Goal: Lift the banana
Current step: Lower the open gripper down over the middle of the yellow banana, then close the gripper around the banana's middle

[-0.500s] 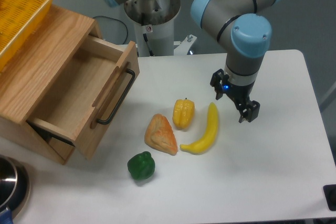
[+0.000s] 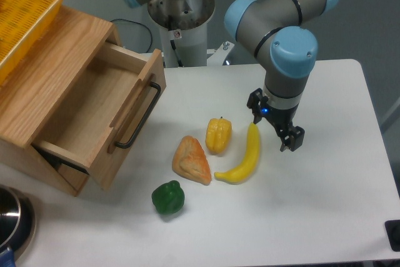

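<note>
I need to grab the banana next with my gripper, at its end farther from the bread wedge, so that I can pick it up.
The banana (image 2: 244, 158) is long, curved and bright yellow. It lies on the white table (image 2: 325, 204) just right of centre, its upper end pointing up toward the arm. My gripper (image 2: 275, 124) hangs open and empty just above and to the right of the banana's upper end. One finger is near that tip and the other finger (image 2: 294, 140) is further right. It does not touch the banana.
A yellow bell pepper (image 2: 218, 135) and an orange-tan bread wedge (image 2: 192, 160) lie just left of the banana. A green pepper (image 2: 167, 197) sits nearer the front. An open wooden drawer (image 2: 100, 117) stands at the left, with a yellow basket (image 2: 25, 10) on top.
The gripper has moved a little left and down, closer to the banana's upper end. The toy foods have not moved.
</note>
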{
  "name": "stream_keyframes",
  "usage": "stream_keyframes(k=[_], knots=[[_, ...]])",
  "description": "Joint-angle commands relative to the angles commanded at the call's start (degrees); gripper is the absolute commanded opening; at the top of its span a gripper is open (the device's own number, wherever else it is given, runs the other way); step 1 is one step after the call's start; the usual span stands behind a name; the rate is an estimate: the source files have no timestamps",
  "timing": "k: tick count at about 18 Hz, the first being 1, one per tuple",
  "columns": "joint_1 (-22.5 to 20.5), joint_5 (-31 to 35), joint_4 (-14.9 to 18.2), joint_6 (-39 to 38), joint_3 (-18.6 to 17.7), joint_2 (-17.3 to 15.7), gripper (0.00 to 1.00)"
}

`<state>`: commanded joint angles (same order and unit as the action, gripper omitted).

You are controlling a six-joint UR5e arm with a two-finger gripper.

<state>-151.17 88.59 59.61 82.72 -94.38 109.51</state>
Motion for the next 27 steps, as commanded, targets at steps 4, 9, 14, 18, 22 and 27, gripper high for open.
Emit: stream_keyframes(k=[4,9,14,18,22,27], knots=[[0.1,0.0,-0.6,-7.6,0.1,1.8,1.00],[0.3,0.1,-0.9,-9.8,0.2,5.7,1.00],[0.1,-0.3,-1.1,-16.5,0.0,7.8,1.00],[0.3,-0.5,-1.0,-18.6,0.0,8.8,1.00],[0.1,-0.4,-0.8,-18.7,-0.5,9.0,1.00],[-1.0,-0.3,-0.7,-18.6,-2.3,8.6,1.00]])
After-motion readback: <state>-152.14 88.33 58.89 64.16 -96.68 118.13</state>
